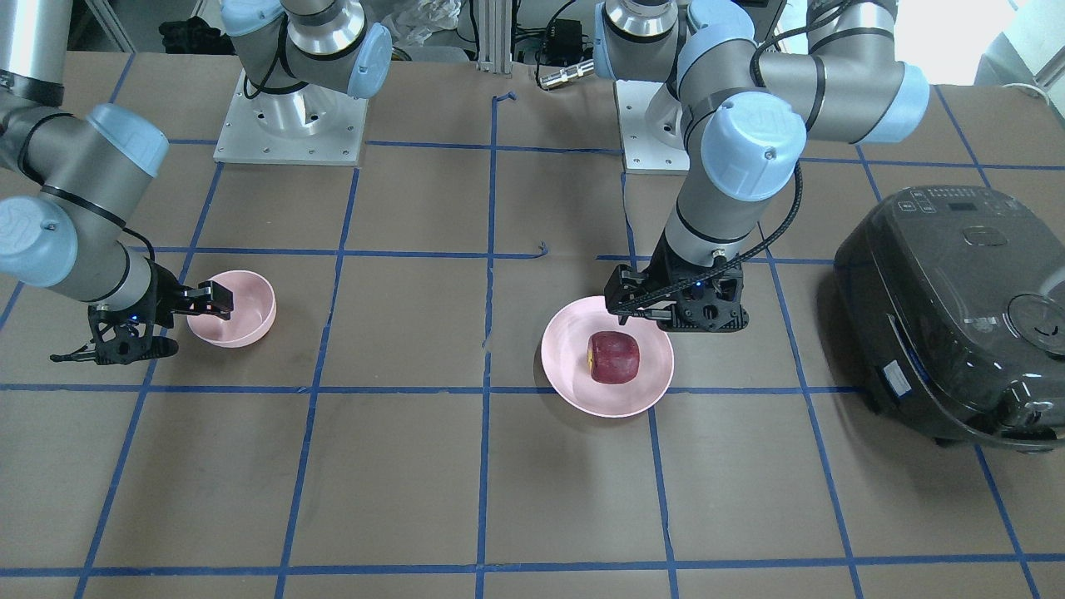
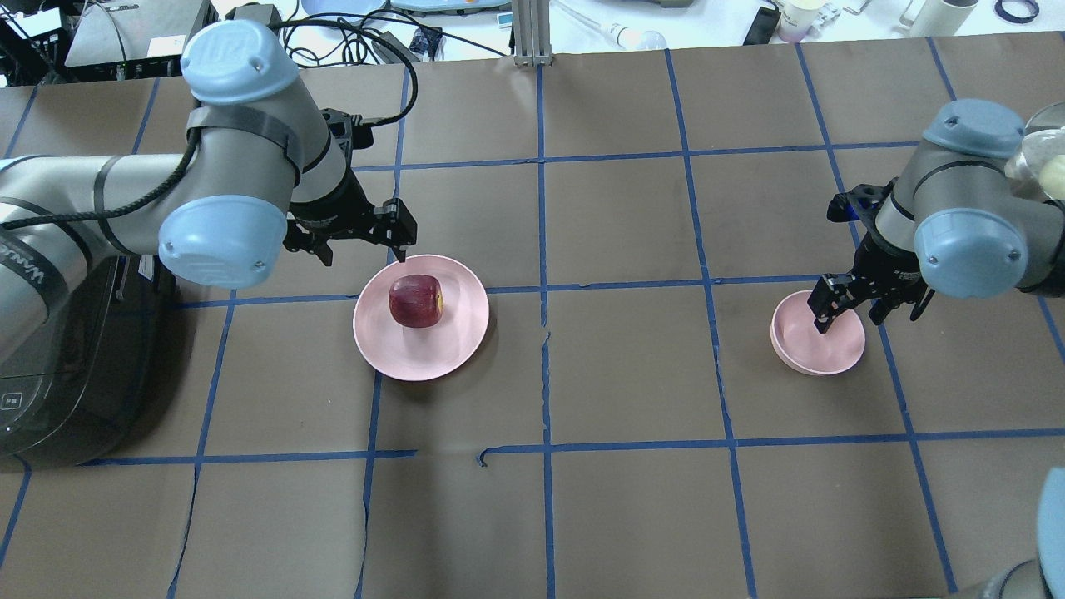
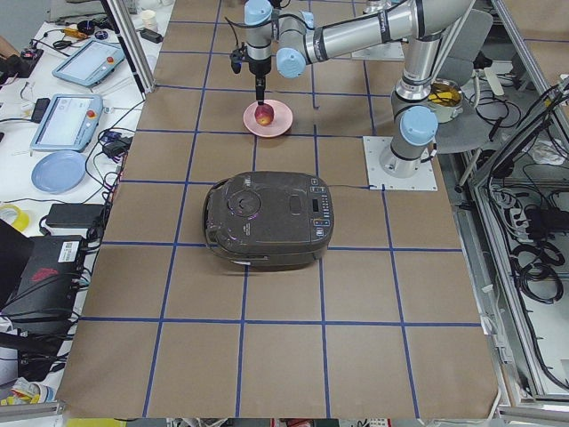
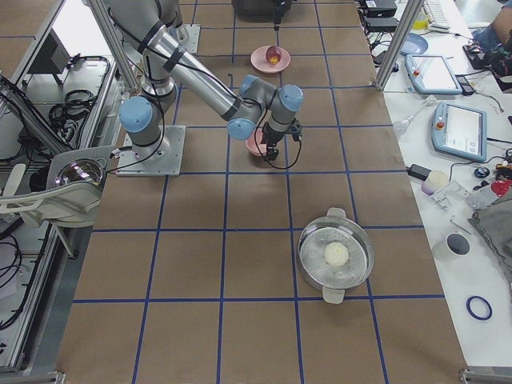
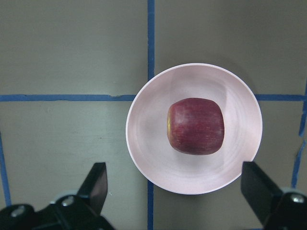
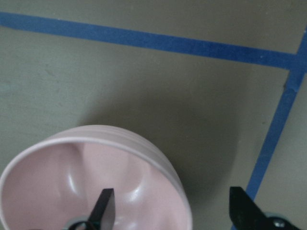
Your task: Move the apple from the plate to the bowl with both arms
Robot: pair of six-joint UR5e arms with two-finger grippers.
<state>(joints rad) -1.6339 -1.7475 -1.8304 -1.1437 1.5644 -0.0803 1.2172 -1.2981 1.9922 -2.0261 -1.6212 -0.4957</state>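
I should next take hold of the dark red apple by its rounded sides with my left gripper, to bring it into the pink bowl (image 1: 248, 318).
The dark red apple (image 2: 415, 300) lies on the wide pink plate (image 2: 441, 349); both also show in the left wrist view, apple (image 5: 195, 125) on plate (image 5: 148, 143). My left gripper (image 2: 362, 249) hangs open and empty above the plate's robot-side edge, its fingers (image 5: 96, 184) spread wider than the apple. The small deep pink bowl (image 2: 824, 345) stands at the right. My right gripper (image 2: 869, 316) is open and straddles the bowl's rim (image 6: 144, 143), with one finger (image 6: 103, 208) inside the bowl and the other outside.
A black rice cooker (image 1: 957, 316) stands on the left arm's outer side, close to the plate. A lidded steel pot (image 4: 336, 254) sits beyond the right arm. Blue tape lines (image 2: 542, 374) cross the brown table cover.
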